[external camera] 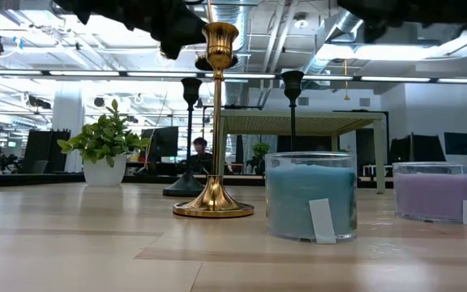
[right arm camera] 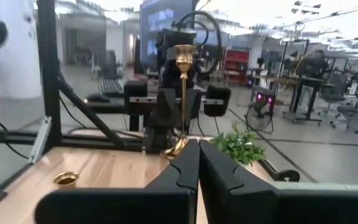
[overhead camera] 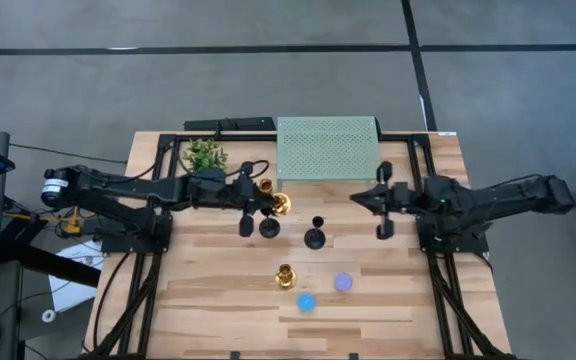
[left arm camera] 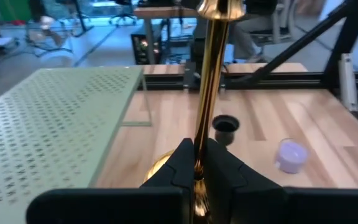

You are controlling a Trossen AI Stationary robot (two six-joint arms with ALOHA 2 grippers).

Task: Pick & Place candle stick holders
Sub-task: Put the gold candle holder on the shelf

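The gold holder's flared base (right arm camera: 176, 149) has to stay free to stand on the green shelf. My right gripper should grab the gold holder by its stem below the cup (right arm camera: 183, 87).
My left gripper (overhead camera: 266, 198) (left arm camera: 199, 163) is shut on a gold candle stick holder (overhead camera: 280, 204) (right arm camera: 183, 93) just in front of the green tray. Two black candle stick holders (overhead camera: 269, 228) (overhead camera: 315, 237) stand on their round bases mid-table. A second gold one (overhead camera: 286, 275) (external camera: 214, 122) stands on its base nearer the front edge. My right gripper (overhead camera: 354, 200) (right arm camera: 199, 163) hovers right of centre, shut on nothing, and points toward the left arm. My left gripper pinches the gold holder's slim stem (left arm camera: 200, 146) low down, just above the flared base (left arm camera: 157, 168), between its two fingers. The fingers come level from the table's left and lie across the stem. The holder stands nearly upright, cup on top. Its base is held well above the wood.
A green perforated tray (overhead camera: 328, 148) sits at the far edge, with a small potted plant (overhead camera: 204, 153) to its left. A blue candle jar (overhead camera: 306, 301) and a purple one (overhead camera: 343, 283) stand near the front. Black frame rails run along both sides of the table.
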